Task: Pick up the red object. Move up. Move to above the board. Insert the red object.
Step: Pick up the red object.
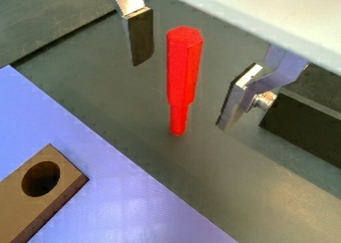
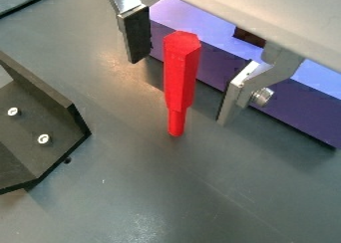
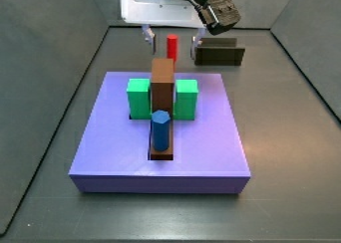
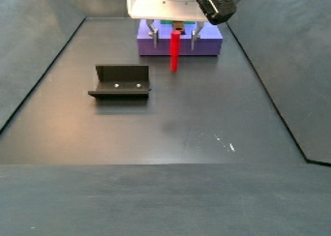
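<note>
The red object has to be inserted into the board (image 3: 200,137), so my gripper should next grab it by its wide upper body (image 3: 172,45).
The red object (image 1: 182,78) is a thin red peg standing upright on the dark floor, narrow end down; it also shows in the other wrist view (image 2: 178,78) and in both side views (image 3: 172,46) (image 4: 176,52). My gripper (image 1: 185,88) is open with one finger on each side of the peg, a gap on both sides; it hangs beyond the board's far end (image 3: 170,33). The board (image 3: 200,137) is a lavender block bearing green blocks (image 3: 139,98), a brown upright bar (image 3: 163,83) and a blue peg (image 3: 160,130) in its slot.
A small dark olive bracket (image 3: 218,55) sits on the floor beside the gripper. The bracket (image 4: 120,81) stands on the floor away from the board, and shows close by in a wrist view (image 2: 34,127). A brown block with a hole (image 1: 34,187) lies on the board.
</note>
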### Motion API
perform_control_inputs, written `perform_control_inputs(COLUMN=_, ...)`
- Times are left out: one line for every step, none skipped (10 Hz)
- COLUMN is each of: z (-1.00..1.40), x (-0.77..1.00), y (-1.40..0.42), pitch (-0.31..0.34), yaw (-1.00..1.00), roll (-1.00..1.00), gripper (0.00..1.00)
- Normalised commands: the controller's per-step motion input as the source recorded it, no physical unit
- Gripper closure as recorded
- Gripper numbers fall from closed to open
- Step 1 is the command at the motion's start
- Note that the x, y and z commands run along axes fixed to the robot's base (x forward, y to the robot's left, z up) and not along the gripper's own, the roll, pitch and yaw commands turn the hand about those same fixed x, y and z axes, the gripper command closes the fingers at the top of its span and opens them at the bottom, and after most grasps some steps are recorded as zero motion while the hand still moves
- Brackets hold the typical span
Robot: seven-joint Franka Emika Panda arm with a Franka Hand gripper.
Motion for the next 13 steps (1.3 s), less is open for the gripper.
perform_control_inputs(z=0.00, x=0.00, y=0.00, pitch=0.000, yaw=0.00, roll=0.00, gripper=0.00)
perform_control_inputs(z=0.00, x=0.00, y=0.00, pitch=0.000, yaw=0.00, roll=0.00, gripper=1.00)
perform_control_inputs(z=0.00, x=0.00, y=0.00, pitch=0.000, yaw=0.00, roll=0.00, gripper=1.00)
perform_control_inputs(z=0.00, x=0.00, y=0.00, pitch=0.000, yaw=0.00, roll=0.00, gripper=1.00)
perform_control_inputs(z=0.00, x=0.00, y=0.00, pitch=0.000, yaw=0.00, roll=0.00, gripper=1.00)
perform_control_inputs(z=0.00, x=0.00, y=0.00, pitch=0.000, yaw=0.00, roll=0.00, gripper=1.00)
perform_control_inputs(z=0.00, x=0.00, y=0.00, pitch=0.000, yaw=0.00, roll=0.00, gripper=1.00)
perform_control_inputs(z=0.00, x=0.00, y=0.00, pitch=0.000, yaw=0.00, roll=0.00, gripper=1.00)
perform_control_inputs(z=0.00, x=0.00, y=0.00, pitch=0.000, yaw=0.00, roll=0.00, gripper=1.00)
perform_control_inputs(z=0.00, x=0.00, y=0.00, pitch=0.000, yaw=0.00, roll=0.00, gripper=1.00)
perform_control_inputs(z=0.00, x=0.00, y=0.00, pitch=0.000, yaw=0.00, roll=0.00, gripper=1.00)
perform_control_inputs(z=0.00, x=0.00, y=0.00, pitch=0.000, yaw=0.00, roll=0.00, gripper=1.00)
perform_control_inputs(z=0.00, x=0.00, y=0.00, pitch=0.000, yaw=0.00, roll=0.00, gripper=1.00)
